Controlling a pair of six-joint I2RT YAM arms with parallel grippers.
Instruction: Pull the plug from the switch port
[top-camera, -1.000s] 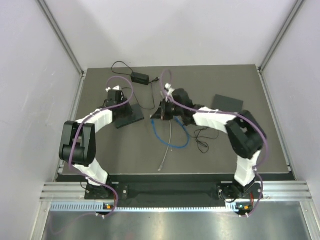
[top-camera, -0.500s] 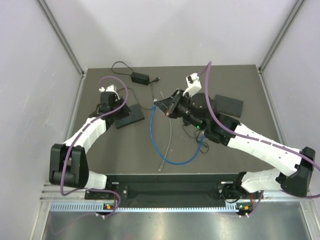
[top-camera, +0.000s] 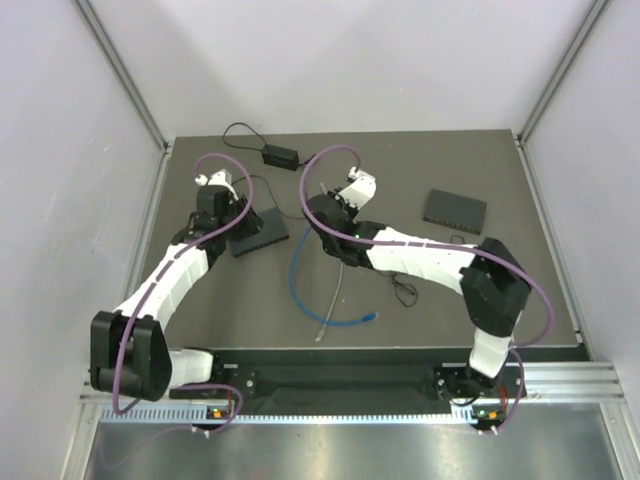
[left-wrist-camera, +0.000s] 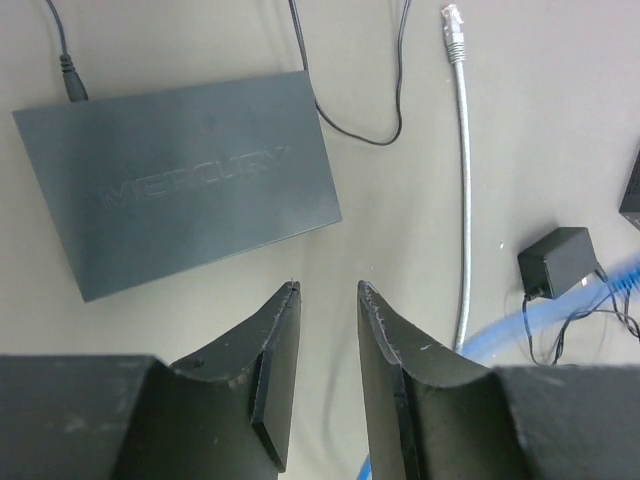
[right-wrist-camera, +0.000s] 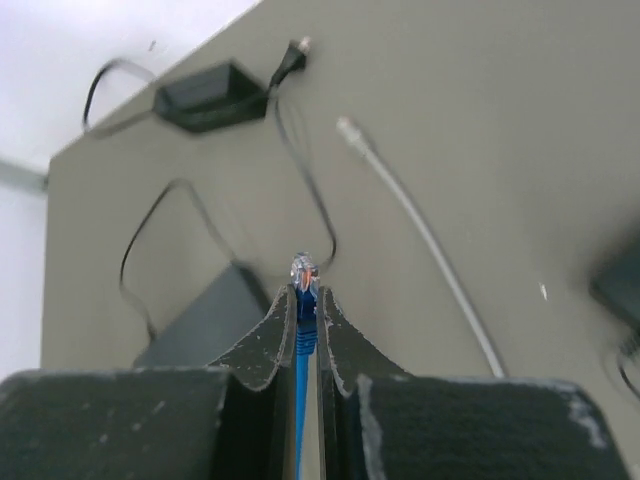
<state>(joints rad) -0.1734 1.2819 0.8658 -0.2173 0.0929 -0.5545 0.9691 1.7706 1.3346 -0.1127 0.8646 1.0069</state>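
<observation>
The clear plug (right-wrist-camera: 304, 268) is in the air, short of the grey cable's plug end. It would fall if I opened my right gripper now, so I should keep holding it and move it about 8 cm outward first, then let go.
The switch (left-wrist-camera: 180, 180) is a flat dark grey box with a black lead in its far left corner; its ports are hidden. It shows in the top view (top-camera: 260, 230) too. My left gripper (left-wrist-camera: 328, 298) hovers open just short of its near edge, nothing between the fingers. In the top view the left gripper (top-camera: 236, 220) is at the switch's left end. My right gripper (right-wrist-camera: 305, 295) is shut on the blue cable's clear plug (right-wrist-camera: 304, 268), held in the air apart from the switch (right-wrist-camera: 200, 320). From the right gripper (top-camera: 318, 222) the blue cable (top-camera: 300, 295) trails down the table.
A loose grey cable (left-wrist-camera: 462, 180) lies right of the switch, its plug end free. A black power adapter (top-camera: 280, 155) with its lead sits at the back, a second dark switch (top-camera: 455, 207) at the right, and a small black adapter (left-wrist-camera: 558, 262) by the blue cable.
The right arm lifted the blue plug higher and shifted it a little, dragging the blue cable. The left gripper stayed over the switch and opened a little.
</observation>
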